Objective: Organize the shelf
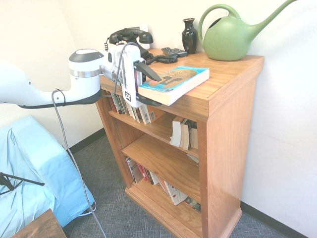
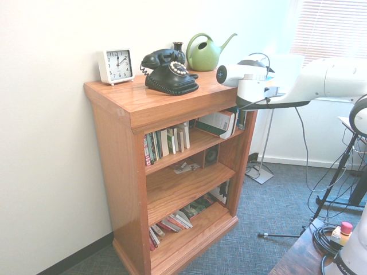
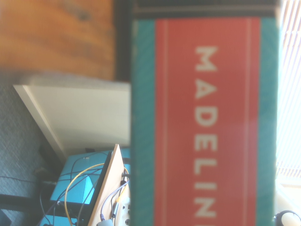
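Observation:
My gripper closes on the paperback book next, since one finger stands above its jutting end and one below the blue cover, so closing now would catch the book.
The shelf is an orange-brown bookcase, also seen from its other side as the shelf. A teal paperback book lies flat on its top board, one end jutting over the front edge. My gripper is open and level with that end, one finger above the book and one below it. In the wrist view the book's spine fills about half of the picture, right of centre, teal with a red band and pale lettering. The second exterior view hides the fingers behind the wrist.
On the top board stand a black telephone, a dark vase, a green watering can, a remote and a white clock. Books lean on the tiers. A blue-covered seat is beside the arm.

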`<control>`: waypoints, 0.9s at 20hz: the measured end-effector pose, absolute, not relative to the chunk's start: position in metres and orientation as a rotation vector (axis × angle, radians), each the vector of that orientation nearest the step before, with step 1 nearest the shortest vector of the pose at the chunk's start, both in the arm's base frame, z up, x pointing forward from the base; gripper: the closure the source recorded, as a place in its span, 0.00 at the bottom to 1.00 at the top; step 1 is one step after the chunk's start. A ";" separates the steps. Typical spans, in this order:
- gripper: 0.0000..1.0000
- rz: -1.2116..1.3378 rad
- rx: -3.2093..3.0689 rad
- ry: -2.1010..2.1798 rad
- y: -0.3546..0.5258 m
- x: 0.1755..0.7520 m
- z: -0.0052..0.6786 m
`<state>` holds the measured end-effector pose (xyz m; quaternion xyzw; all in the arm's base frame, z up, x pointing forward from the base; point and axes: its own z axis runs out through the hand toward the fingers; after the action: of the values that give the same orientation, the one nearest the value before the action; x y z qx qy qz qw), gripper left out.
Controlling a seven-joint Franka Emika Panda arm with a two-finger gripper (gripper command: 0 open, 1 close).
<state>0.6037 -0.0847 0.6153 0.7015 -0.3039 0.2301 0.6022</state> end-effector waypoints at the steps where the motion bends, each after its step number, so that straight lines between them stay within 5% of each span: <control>1: 1.00 0.530 1.625 -0.701 -0.085 0.604 0.615; 18: 1.00 0.527 1.636 -0.687 -0.082 0.606 0.612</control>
<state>0.6062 -0.0817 0.6115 0.7063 -0.2964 0.2275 0.6013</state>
